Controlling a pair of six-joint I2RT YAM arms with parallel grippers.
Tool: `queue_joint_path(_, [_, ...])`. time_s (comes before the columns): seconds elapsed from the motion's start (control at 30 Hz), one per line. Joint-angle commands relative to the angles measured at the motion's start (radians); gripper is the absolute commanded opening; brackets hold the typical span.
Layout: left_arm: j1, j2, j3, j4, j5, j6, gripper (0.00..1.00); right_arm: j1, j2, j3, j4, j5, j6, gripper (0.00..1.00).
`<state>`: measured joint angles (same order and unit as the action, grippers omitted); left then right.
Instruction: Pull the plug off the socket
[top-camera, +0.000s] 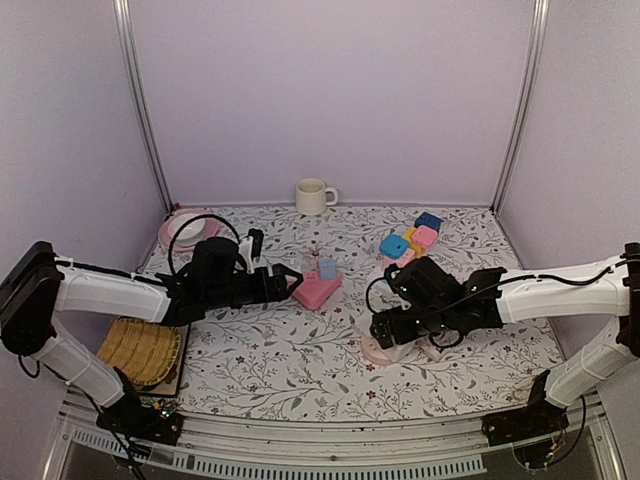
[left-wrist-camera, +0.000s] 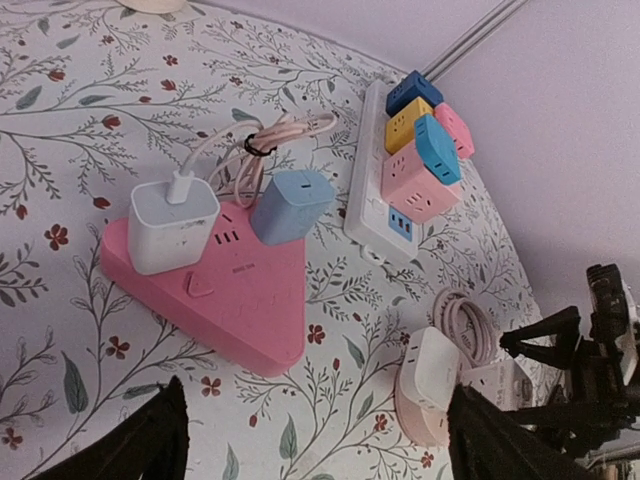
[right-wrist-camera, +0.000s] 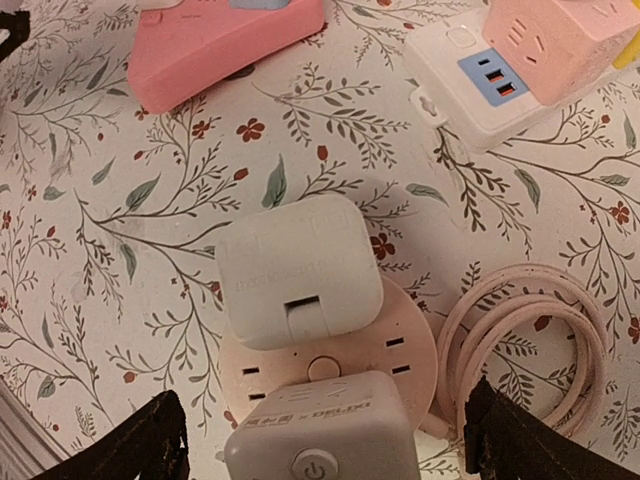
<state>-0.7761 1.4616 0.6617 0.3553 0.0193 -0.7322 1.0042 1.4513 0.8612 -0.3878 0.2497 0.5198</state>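
Note:
I need to move my right gripper toward the side of the white cube plug (right-wrist-camera: 320, 440) before I close on the plug's side. The plug's side is beyond my fingers.
A pink triangular socket (left-wrist-camera: 240, 305) lies on the floral cloth with a white plug (left-wrist-camera: 172, 225) and a blue plug (left-wrist-camera: 290, 205) in it. My left gripper (left-wrist-camera: 315, 450) is open just short of its near corner and holds nothing; in the top view it (top-camera: 290, 283) reaches the socket (top-camera: 318, 292) from the left. A round pink socket (right-wrist-camera: 410, 350) carries a white plug (right-wrist-camera: 298, 270) and a white cube plug (right-wrist-camera: 320, 440). My right gripper (right-wrist-camera: 325, 450) is open, its fingers still short of the white cube plug.
A white power strip (left-wrist-camera: 375, 215) with several coloured cube adapters lies at the back right. A coiled pink cable (right-wrist-camera: 530, 340) lies beside the round socket. A mug (top-camera: 313, 196), a pink bowl (top-camera: 185, 230) and a woven mat (top-camera: 140, 350) are also on the table.

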Motion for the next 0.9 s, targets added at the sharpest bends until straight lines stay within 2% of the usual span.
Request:
queue_joint_path(0.0, [-0.023,0.061,0.033,0.089,0.061,-0.046,0.9,0.023,-0.036,-0.045,-0.022,-0.039,-0.03,0.99])
queue_joint_path(0.17, [-0.038,0.117,0.055,0.118,0.103,-0.075,0.9,0.025,-0.021,-0.05,-0.017,-0.034,-0.041,0.98])
queue_joint_path(0.27, [-0.046,0.133,0.054,0.136,0.118,-0.095,0.9,0.025,-0.003,-0.036,-0.017,-0.027,-0.055,0.93])
queue_joint_path(0.33, [-0.05,0.135,0.048,0.14,0.12,-0.103,0.9,0.025,0.023,-0.023,-0.016,-0.041,-0.064,0.88])
queue_joint_path(0.6, [-0.048,0.101,0.008,0.121,0.081,-0.103,0.9,0.033,0.105,0.029,0.009,-0.088,-0.067,0.57])
queue_joint_path(0.77, [-0.047,0.112,-0.019,0.147,0.12,-0.131,0.9,0.035,0.128,0.112,0.071,-0.095,-0.063,0.36])
queue_joint_path(0.87, [-0.049,0.12,-0.043,0.185,0.163,-0.191,0.89,0.035,0.149,0.162,0.125,-0.117,-0.061,0.3])
